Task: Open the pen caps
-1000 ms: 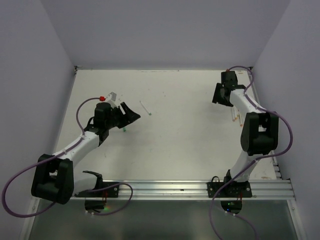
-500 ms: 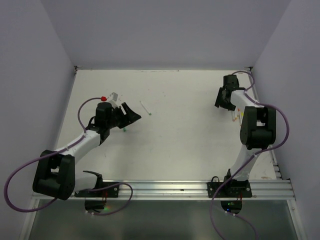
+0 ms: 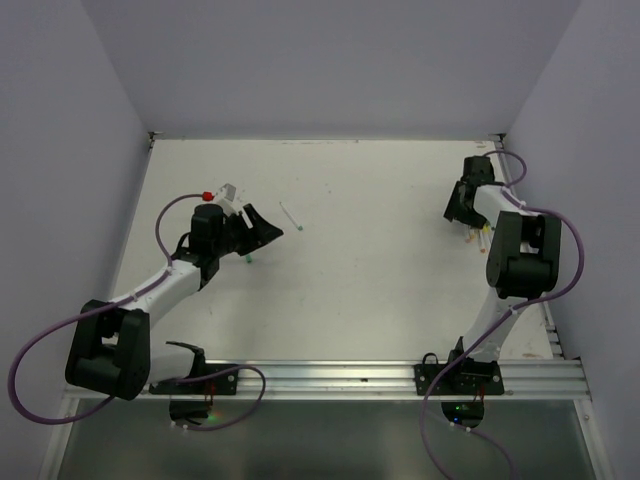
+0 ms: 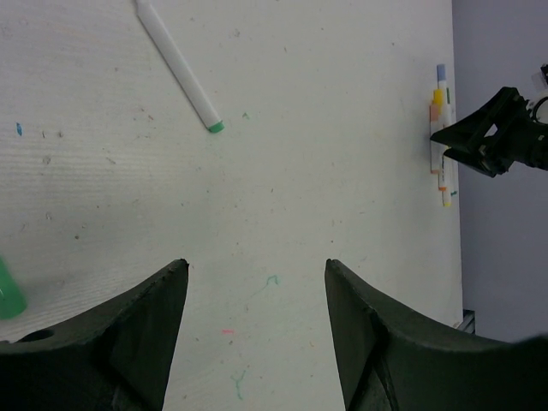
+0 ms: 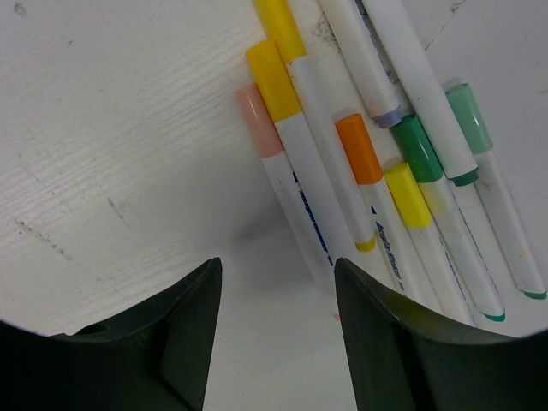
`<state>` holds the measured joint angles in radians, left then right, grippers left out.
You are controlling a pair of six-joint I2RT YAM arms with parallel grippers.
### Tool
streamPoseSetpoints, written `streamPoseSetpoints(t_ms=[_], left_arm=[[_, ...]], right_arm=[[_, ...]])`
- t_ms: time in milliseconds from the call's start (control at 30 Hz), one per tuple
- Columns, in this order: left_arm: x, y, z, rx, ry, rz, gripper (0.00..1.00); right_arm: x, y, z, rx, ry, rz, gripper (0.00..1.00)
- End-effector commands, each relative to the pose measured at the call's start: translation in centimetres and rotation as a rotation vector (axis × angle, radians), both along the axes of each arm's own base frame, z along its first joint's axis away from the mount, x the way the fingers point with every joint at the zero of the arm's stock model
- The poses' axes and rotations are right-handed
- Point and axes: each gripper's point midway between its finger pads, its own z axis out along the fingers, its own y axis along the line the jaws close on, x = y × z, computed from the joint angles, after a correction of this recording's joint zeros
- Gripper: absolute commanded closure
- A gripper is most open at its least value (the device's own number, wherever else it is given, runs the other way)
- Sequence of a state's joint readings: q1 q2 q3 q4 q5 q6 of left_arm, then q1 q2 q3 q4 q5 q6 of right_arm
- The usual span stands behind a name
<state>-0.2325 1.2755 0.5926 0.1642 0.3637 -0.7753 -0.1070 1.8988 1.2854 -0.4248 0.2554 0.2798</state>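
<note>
The right gripper takes hold of the pink-capped pen by its white body next, which leaves the pink cap free for my left gripper to open.
My left gripper (image 3: 265, 226) stands open over bare table, nothing between its fingers. Ahead of it lies a white pen (image 4: 175, 64) with a green end (image 4: 215, 127); the same pen (image 3: 292, 217) shows in the top view. A loose green cap (image 4: 8, 293) lies at the left of the fingers, seen as a green cap (image 3: 247, 259) from above. My right gripper (image 5: 276, 265) is open, low over a pile of capped pens (image 5: 342, 171) by the right wall. Their caps are yellow (image 5: 272, 77), pink (image 5: 257, 120), orange (image 5: 358, 147) and green (image 5: 417, 145). The pink-capped pen runs toward the right finger.
The pile of pens (image 3: 480, 235) lies close to the right wall (image 3: 560, 150). Small ink marks (image 4: 272, 280) dot the white table (image 3: 370, 260). The metal rail (image 3: 350, 378) with both arm bases runs along the near edge.
The right arm has swung to the right toward the wall, bringing its gripper over the pen pile. The left arm has hardly moved.
</note>
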Motion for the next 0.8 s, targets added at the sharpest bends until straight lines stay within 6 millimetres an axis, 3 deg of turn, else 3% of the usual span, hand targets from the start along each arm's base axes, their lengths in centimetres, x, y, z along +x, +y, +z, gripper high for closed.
streamPoseSetpoints(t_ms=[0,533,733,767], left_arm=[[0.4,-0.5,1.0,-0.023,-0.045,-0.016,0.32],[0.3,-0.5,0.9,-0.018,-0.04,-0.018,0.32],[0.2,-0.4,1.0,-0.023,-0.039,-0.014,0.32],[0.1,-0.5,1.1,-0.03,-0.039,-0.01,0.32]], right_arm=[[0.4,-0.6,-0.3,-0.012,-0.02,-0.004,0.41],[-0.4,0.5,-2.0,0.045,0.032,0.039,0.46],[-1.9,1.4,-3.5,0.088,0.106,0.059,0.63],[-2.2,1.3,-3.5,0.077,0.117,0.055,0.76]])
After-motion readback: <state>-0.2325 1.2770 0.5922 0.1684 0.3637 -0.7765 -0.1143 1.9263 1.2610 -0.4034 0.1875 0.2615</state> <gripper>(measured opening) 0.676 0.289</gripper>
